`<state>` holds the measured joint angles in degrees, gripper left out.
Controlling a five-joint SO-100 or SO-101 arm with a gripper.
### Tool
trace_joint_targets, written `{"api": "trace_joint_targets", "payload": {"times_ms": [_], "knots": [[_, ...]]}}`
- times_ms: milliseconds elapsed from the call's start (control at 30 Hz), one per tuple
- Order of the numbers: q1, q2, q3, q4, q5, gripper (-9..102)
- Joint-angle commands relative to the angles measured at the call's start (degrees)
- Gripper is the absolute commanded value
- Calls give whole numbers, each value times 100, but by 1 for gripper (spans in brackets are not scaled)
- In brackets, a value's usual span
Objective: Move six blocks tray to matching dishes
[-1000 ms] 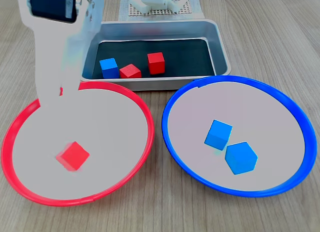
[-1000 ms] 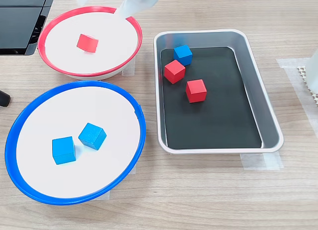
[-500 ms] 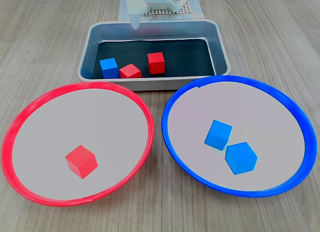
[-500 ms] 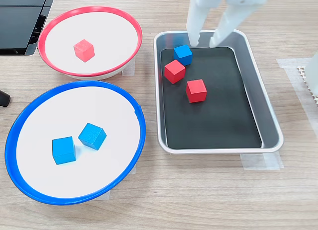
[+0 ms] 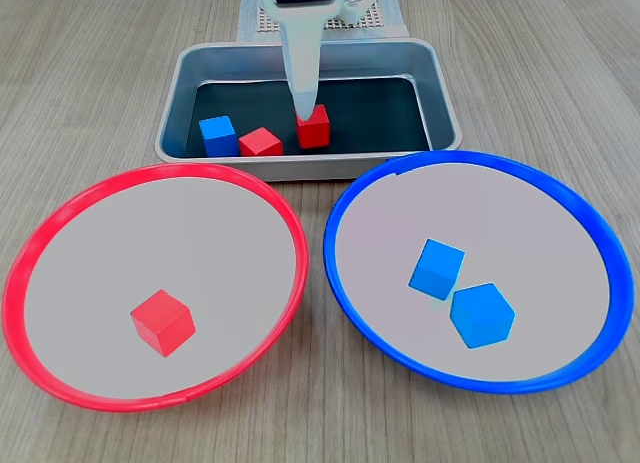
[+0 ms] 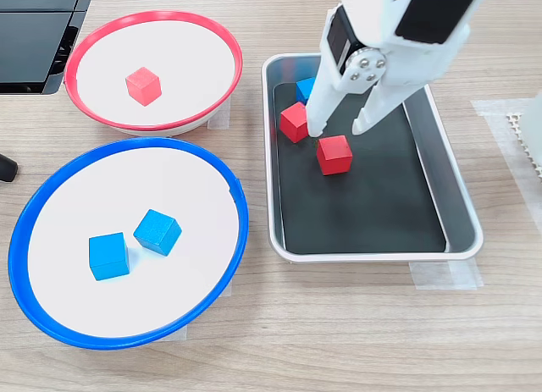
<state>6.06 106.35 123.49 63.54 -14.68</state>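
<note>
I need to move the red block to the matching red-rimmed dish, so my gripper should grab the block by its sides next.
My gripper (image 6: 340,129) is open and low inside the grey tray (image 6: 462,233), its two white fingertips spread just above one red block (image 6: 334,155). In the other fixed view the gripper (image 5: 303,113) comes down from the top and its tip meets that red block (image 5: 316,129). A second red block (image 6: 293,122) and a blue block (image 5: 217,136) lie beside it in the tray (image 5: 300,169). One red block (image 5: 162,322) rests in the red-rimmed dish (image 5: 60,218). Two blue blocks (image 5: 437,268) (image 5: 482,314) sit in the blue-rimmed dish (image 5: 590,218).
A white perforated mat (image 5: 385,15) with the arm's base lies behind the tray. A black flat object (image 6: 38,36) sits by the red-rimmed dish (image 6: 152,18). Bare wooden table surrounds the blue-rimmed dish (image 6: 229,184) and the tray.
The arm swung from above the red-rimmed dish over to the tray and dropped down over a red block. The red block in the dish settled.
</note>
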Motion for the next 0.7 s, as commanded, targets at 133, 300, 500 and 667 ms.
{"api": "trace_joint_targets", "payload": {"times_ms": [133,300,500,667], "knots": [[-26,-229,88,-422,-404,12],[-53,-369,185,-527,-510,8],[-255,-413,185,-563,-545,3],[-132,-62,-554,105,694,0]]}}
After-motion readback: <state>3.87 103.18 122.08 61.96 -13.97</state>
